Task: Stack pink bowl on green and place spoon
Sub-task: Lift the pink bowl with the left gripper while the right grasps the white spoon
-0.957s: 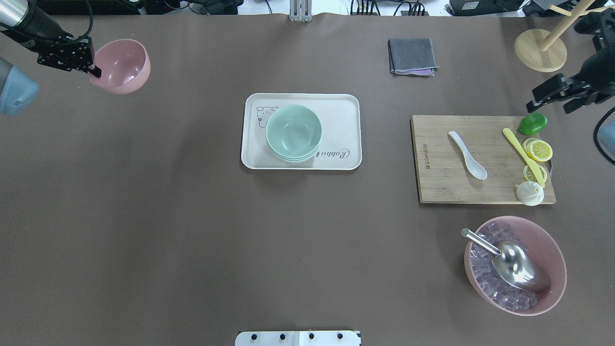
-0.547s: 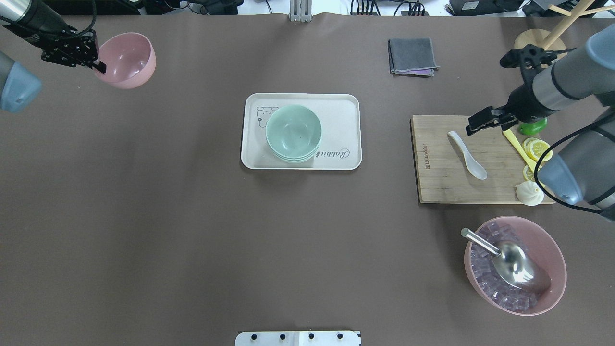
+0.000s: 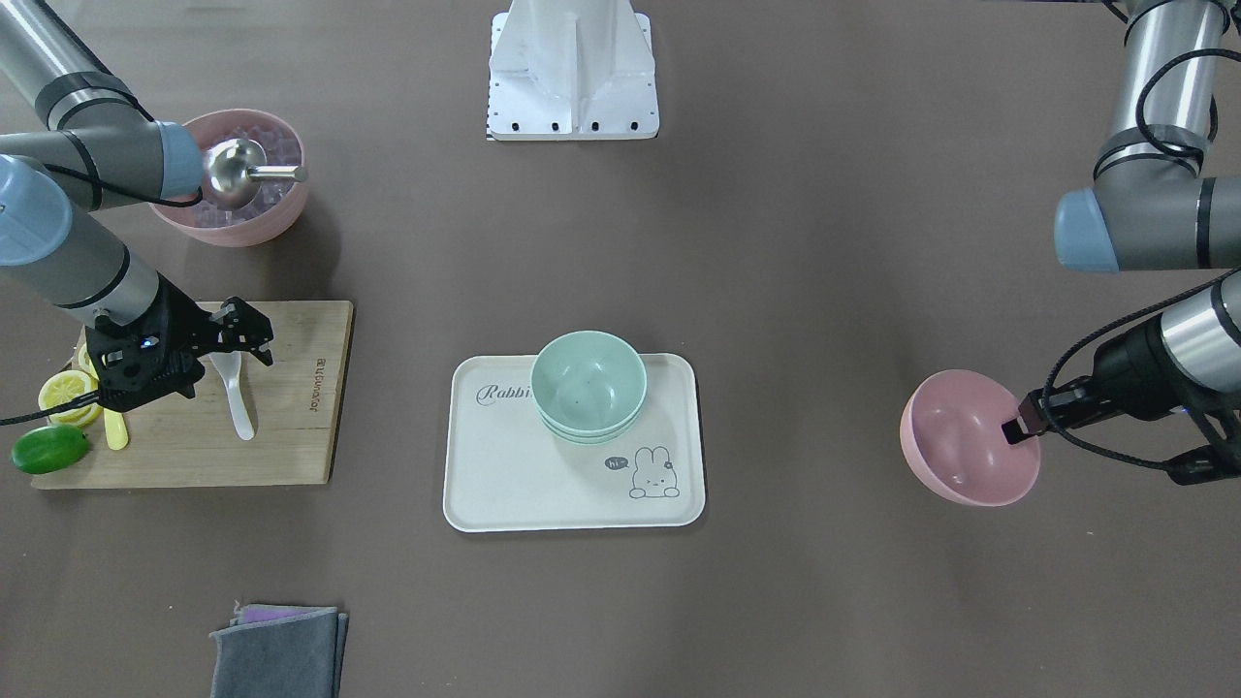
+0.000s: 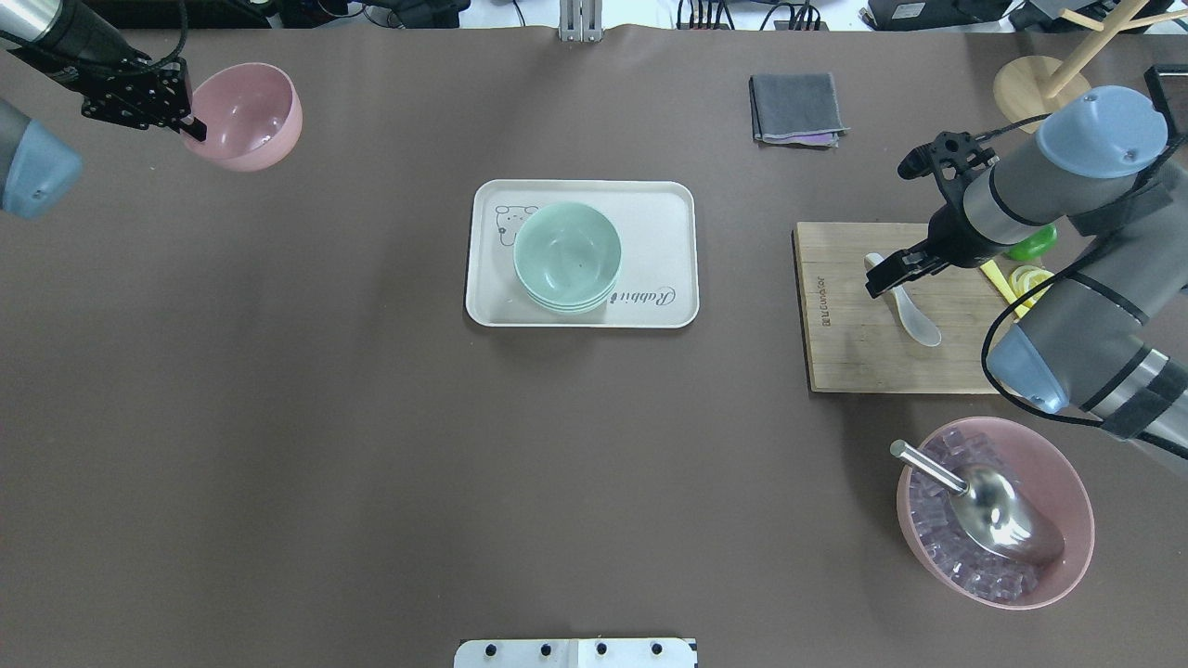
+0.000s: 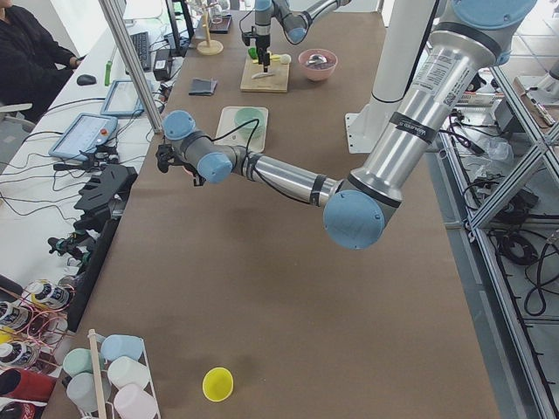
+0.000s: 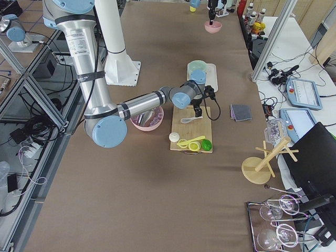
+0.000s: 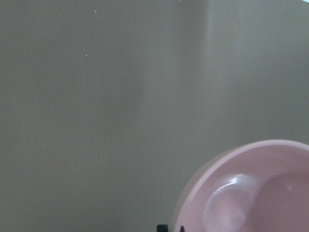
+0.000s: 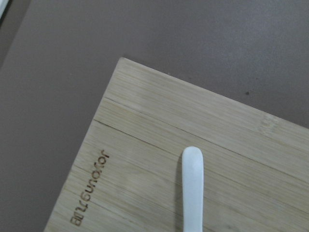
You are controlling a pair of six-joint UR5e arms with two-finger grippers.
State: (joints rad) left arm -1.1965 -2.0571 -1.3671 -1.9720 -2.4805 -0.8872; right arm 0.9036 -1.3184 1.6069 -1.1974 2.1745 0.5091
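Observation:
The white spoon needs to go in the stacked pink bowl [image 3: 969, 437], so my right gripper will grab the spoon by its handle [image 3: 238, 407] next.
My left gripper [image 4: 190, 125] is shut on the rim of the small pink bowl [image 4: 249, 113] at the table's far left and holds it tilted; the bowl also shows in the front view [image 3: 965, 436] and the left wrist view [image 7: 260, 193]. The mint-green bowls [image 4: 566, 258] stand stacked on the cream tray [image 4: 661, 223] at mid-table. The white spoon [image 4: 917, 320] lies on the wooden cutting board [image 4: 854, 353]. My right gripper [image 4: 889, 276] hovers open over the spoon's handle [image 8: 193, 193], apart from it.
A large pink bowl [image 4: 1072, 501] of ice cubes with a metal scoop [image 4: 998, 510] stands at the near right. A lime [image 3: 48, 449], lemon slices [image 3: 68, 396] and a yellow knife lie on the board's right end. A grey cloth [image 4: 796, 109] and a wooden stand [image 4: 1039, 93] sit far right.
My right arm has swung in from the table's right edge to above the spoon's handle. My left gripper has shifted the pink bowl slightly away and to the right.

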